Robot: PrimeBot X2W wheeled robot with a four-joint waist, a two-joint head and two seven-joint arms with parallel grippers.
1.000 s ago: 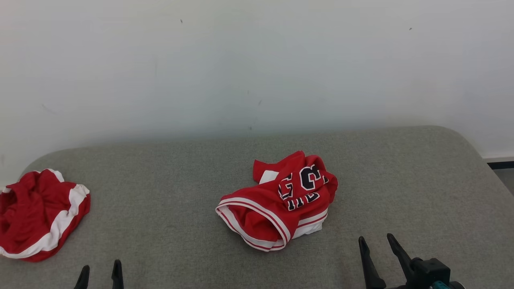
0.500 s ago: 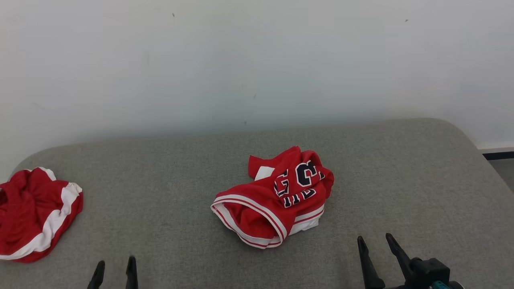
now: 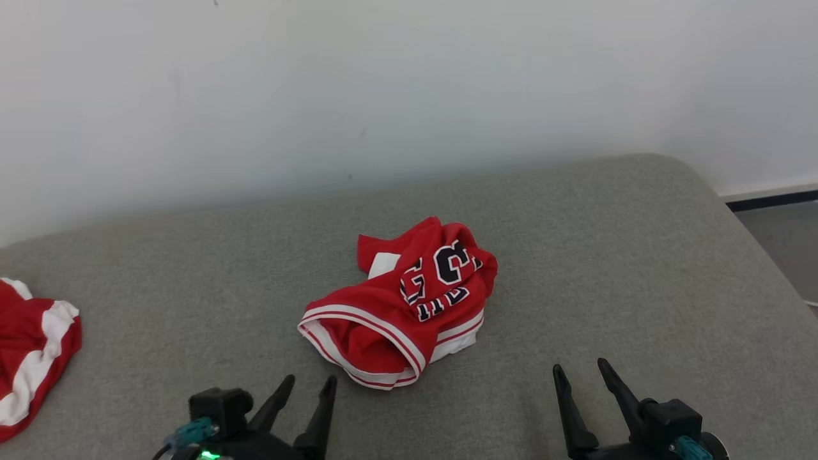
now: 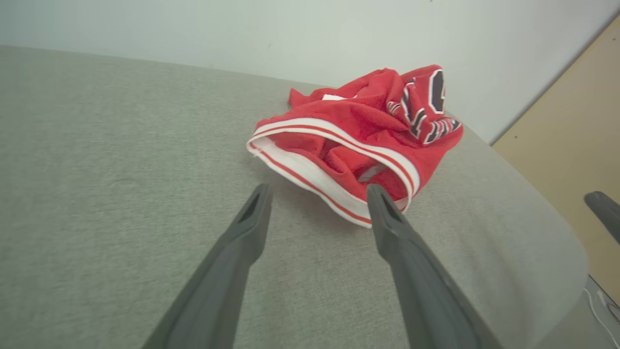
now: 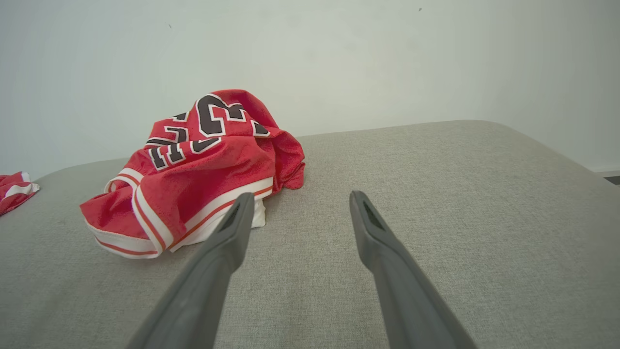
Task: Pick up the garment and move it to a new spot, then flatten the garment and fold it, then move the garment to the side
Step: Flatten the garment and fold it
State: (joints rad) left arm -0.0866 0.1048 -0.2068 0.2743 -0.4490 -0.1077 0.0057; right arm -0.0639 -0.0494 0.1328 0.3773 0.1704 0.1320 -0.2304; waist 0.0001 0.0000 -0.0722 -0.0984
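My left gripper is going to pinch the garment next by that raised striped hem (image 3: 369,319), because the garment lies bunched and slack (image 3: 425,280) with its striped hem arching up open.
A crumpled red garment (image 3: 399,306) with white trim and dark lettering lies bunched in the middle of the grey cushioned surface (image 3: 575,255). My left gripper (image 3: 310,383) stands open just short of its near hem, fingers apart and empty. In the left wrist view the garment (image 4: 358,131) sits right beyond my left gripper (image 4: 317,191), the right finger overlapping the white hem. Off to the garment's right my right gripper (image 3: 580,369) is open and empty. In the right wrist view the garment (image 5: 193,169) lies left of my right gripper (image 5: 298,196).
A second red and white garment (image 3: 29,351) lies at the surface's far left edge, also seen as a red and white scrap (image 5: 14,189) in the right wrist view. A pale wall (image 3: 383,96) runs behind. The surface's rounded right edge drops to floor (image 3: 779,236).
The head camera has turned right and tipped down, so the whole scene has slid left. My left gripper has moved toward the garment's near hem. The right gripper has barely moved.
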